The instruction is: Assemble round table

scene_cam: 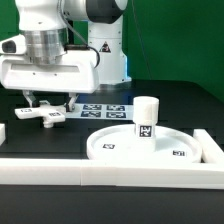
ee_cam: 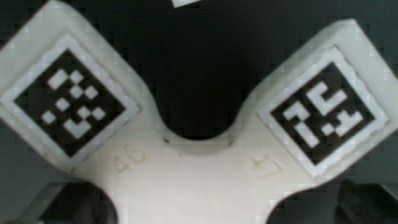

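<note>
The foot's middle (scene_cam: 47, 116) (ee_cam: 192, 190) is between the dark fingers, below the foot's tagged arms. My gripper would hold the foot now, so it needs to close on it.
The small cross-shaped foot (scene_cam: 45, 116) lies flat on the black table at the exterior view's left. In the wrist view the foot (ee_cam: 196, 150) fills the picture, and two of its arms carry square tags. My gripper (scene_cam: 45, 104) is low over it and open. Its dark fingers (ee_cam: 71, 205) stand on either side of the foot's middle, and I cannot tell whether they touch it. The large rimmed round disc (scene_cam: 115, 147) lies flat at the exterior view's right. The short cylindrical post (scene_cam: 146, 116) stands upright on it.
The marker board (scene_cam: 106, 108) lies on the table behind the disc. A long white rail (scene_cam: 110, 172) runs along the front edge. Another rail (scene_cam: 212, 146) lies at the exterior view's right, and a rail end (scene_cam: 3, 133) at its left.
</note>
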### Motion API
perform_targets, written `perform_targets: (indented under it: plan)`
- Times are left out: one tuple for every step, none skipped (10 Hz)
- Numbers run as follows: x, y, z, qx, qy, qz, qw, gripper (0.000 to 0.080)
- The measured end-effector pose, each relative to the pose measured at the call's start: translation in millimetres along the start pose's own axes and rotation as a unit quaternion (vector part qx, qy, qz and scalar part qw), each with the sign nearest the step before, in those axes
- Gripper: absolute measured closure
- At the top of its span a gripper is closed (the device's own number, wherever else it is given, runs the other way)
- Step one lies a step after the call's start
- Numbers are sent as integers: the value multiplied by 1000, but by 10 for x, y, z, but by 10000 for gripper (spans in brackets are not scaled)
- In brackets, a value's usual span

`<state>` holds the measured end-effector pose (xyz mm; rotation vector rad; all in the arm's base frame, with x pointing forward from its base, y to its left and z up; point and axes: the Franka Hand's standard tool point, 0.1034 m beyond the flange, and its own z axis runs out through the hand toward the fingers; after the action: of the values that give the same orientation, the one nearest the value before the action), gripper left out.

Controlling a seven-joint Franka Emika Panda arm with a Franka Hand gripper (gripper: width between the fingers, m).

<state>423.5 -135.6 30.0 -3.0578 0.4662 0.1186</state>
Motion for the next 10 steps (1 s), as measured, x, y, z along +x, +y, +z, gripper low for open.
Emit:
perform_targets:
  plan:
    - [-6,6,12,0,-1,0,1000,150]
    - [-8,13,22,-1,-2,-2,1000,150]
    - [-8,17,29,-1,-3,-2,1000,150]
    - [-5,18,31,-1,-3,-2,1000,150]
    - [5,22,31,-1,-2,-3,1000,150]
    - [14,28,35,-1,-2,-5,1000,150]
    - [12,31,43,-2,-2,-6,1000,270]
    - [22,35,42,-2,0,-11,1000,354]
    - [47,50,38,-5,6,-17,1000,354]
    - [51,51,37,-5,7,-18,1000,354]
